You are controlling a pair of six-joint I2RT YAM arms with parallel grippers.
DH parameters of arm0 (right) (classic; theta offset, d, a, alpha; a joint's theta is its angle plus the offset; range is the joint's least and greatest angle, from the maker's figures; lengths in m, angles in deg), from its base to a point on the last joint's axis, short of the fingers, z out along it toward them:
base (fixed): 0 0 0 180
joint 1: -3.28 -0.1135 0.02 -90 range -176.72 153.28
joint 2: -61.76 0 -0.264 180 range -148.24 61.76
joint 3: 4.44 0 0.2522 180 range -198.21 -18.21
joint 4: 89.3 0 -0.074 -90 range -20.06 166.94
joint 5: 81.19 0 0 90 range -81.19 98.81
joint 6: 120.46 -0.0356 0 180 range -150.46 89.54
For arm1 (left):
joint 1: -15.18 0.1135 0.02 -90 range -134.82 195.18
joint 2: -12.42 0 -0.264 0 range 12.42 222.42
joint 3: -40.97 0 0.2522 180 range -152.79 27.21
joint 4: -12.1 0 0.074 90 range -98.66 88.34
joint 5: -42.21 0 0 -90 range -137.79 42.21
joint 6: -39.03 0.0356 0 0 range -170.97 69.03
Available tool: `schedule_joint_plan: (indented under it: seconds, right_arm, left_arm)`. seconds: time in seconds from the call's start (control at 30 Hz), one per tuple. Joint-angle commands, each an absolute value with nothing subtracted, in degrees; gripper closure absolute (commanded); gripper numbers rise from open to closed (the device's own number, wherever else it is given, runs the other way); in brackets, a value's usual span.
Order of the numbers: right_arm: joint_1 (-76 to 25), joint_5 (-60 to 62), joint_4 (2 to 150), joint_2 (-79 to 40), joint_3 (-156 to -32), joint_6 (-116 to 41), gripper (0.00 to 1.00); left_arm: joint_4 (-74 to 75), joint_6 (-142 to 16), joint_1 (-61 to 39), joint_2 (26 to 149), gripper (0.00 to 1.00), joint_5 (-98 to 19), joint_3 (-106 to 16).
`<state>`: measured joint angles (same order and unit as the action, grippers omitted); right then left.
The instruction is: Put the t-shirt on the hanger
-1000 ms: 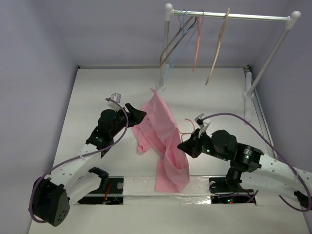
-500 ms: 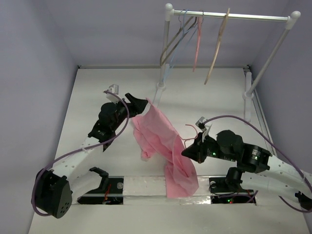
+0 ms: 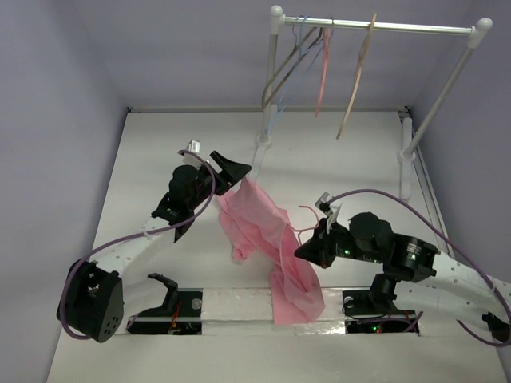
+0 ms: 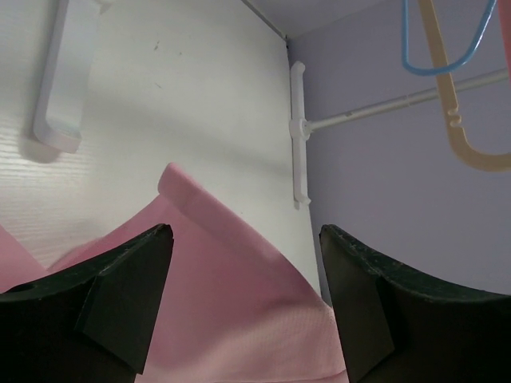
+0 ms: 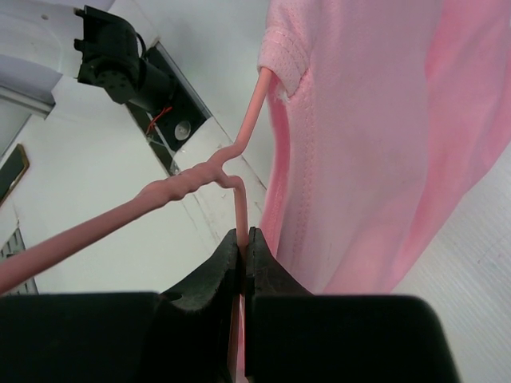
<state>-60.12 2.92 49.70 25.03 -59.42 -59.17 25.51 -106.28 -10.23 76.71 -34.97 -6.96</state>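
I should close my left gripper on the shirt's upper corner, because the folded edge of that corner crosses between my open fingers and closing now would hold it.
The light pink t-shirt [image 3: 263, 227] hangs in a loose fold above the table between the two arms. My right gripper [image 3: 307, 249] is shut on the thin salmon-pink hanger [image 5: 200, 175] just below its twisted neck. The hanger's hook [image 3: 307, 209] sticks out beside the cloth, and one wire runs into the shirt's hemmed opening [image 5: 283, 60]. The rest of the frame is hidden in the fabric. My left gripper [image 3: 233, 170] is at the shirt's upper corner. Its fingers [image 4: 120, 295] stand wide apart with pink cloth [image 4: 239, 303] lying between them.
A white clothes rack [image 3: 375, 25] stands at the back with tan, blue and grey wire hangers [image 3: 291, 64] and a pink one [image 3: 323, 72]. Its left post [image 3: 266, 104] is just behind my left gripper. Purple walls close in the sides.
My left gripper has moved away and right, toward the rack post. The shirt's upper tip has dropped from its high peak. The hanging shirt has shifted right and nearer with my right gripper.
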Motion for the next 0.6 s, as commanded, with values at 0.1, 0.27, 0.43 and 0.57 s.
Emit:
schedule_joint_plan:
  seconds: [0.1,0.27,0.43,0.57]
  right_arm:
    - [-60.00,0.91,55.85,24.84,-58.72,-58.76,1.00]
    - [-60.00,1.34,55.85,25.20,-58.46,-58.85,1.00]
    - [-60.00,1.52,55.59,25.90,-58.28,-58.94,1.00]
    - [-60.00,2.04,55.67,26.25,-57.93,-59.11,1.00]
  left_arm:
    - [28.92,-109.68,-10.83,77.72,0.38,-33.99,-10.58]
    - [29.53,-109.50,-10.83,77.55,0.67,-35.04,-10.06]
    - [29.10,-109.41,-10.83,77.37,0.98,-36.01,-9.53]
    - [28.04,-108.80,-10.83,76.85,1.00,-37.06,-9.70]
